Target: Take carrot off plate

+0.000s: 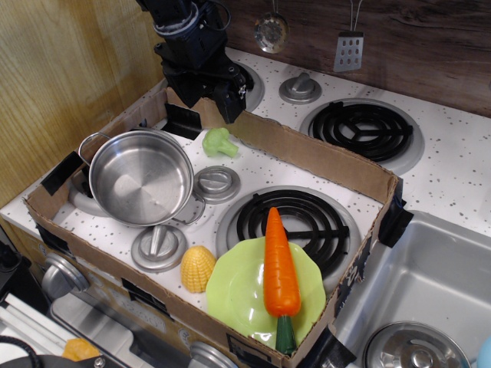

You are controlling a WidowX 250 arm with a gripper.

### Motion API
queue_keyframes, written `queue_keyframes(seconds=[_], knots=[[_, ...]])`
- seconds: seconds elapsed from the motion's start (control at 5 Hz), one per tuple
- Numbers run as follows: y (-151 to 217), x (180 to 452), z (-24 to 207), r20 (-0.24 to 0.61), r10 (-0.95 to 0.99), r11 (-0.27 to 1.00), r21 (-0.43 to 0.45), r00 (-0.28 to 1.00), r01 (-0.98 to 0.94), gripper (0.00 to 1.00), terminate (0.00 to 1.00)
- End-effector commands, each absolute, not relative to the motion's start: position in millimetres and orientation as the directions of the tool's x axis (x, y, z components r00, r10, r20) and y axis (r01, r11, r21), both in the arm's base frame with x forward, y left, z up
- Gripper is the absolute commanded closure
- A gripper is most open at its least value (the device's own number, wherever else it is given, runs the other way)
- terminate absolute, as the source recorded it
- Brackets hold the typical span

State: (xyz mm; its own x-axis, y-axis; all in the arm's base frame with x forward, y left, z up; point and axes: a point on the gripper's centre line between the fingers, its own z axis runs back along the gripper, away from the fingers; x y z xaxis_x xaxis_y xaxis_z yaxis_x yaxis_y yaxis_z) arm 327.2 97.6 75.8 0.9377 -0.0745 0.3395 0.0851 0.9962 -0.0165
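Note:
The lime-green plate (236, 297) needs to be cleared. My gripper will next grab the orange carrot by its thick end near the green stem (283, 302).
The orange carrot (280, 268) lies across the lime-green plate (236, 297) at the front of the stove top. Its tip points toward the back over the front burner, and its dark green stem end reaches the plate's front rim. My black gripper (204, 101) hangs at the back left, over the cardboard wall and far from the carrot. Its two fingers (230, 103) stand apart with nothing between them, so it is open and empty.
A steel pot (140, 178) stands at the left. A yellow corn cob (197, 268) lies just left of the plate. Green broccoli (219, 142) lies near the gripper. A cardboard wall (314, 153) rings the stove top. A sink (430, 291) is at the right.

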Motion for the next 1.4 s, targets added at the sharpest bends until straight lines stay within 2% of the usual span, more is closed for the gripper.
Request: queue_keyframes(seconds=[0.0, 0.2, 0.4, 0.6, 0.8, 1.0, 1.2], knots=[[97.6, 327.2, 75.8, 0.339, -0.074, 0.996, -0.016, 0.938, 0.085, 0.0, 0.0], [100.7, 332.8, 101.7, 0.363, -0.101, 0.995, 0.029, 0.926, 0.097, 0.0, 0.0], [92.4, 326.4, 131.7, 0.376, -0.133, 0.989, 0.105, 0.917, 0.1, 0.0, 0.0], [70.6, 306.1, 152.5, 0.326, -0.005, 0.997, 0.069, 0.945, -0.019, 0.0, 0.0], [40.2, 283.6, 141.2, 0.273, 0.242, 0.97, -0.066, 0.931, -0.233, 0.0, 0.0], [15.9, 271.3, 135.4, 0.201, 0.362, 0.93, -0.143, 0.91, -0.339, 0.0, 0.0], [-14.0, 256.1, 124.7, 0.168, 0.451, 0.888, -0.187, 0.877, -0.42, 0.0, 0.0]])
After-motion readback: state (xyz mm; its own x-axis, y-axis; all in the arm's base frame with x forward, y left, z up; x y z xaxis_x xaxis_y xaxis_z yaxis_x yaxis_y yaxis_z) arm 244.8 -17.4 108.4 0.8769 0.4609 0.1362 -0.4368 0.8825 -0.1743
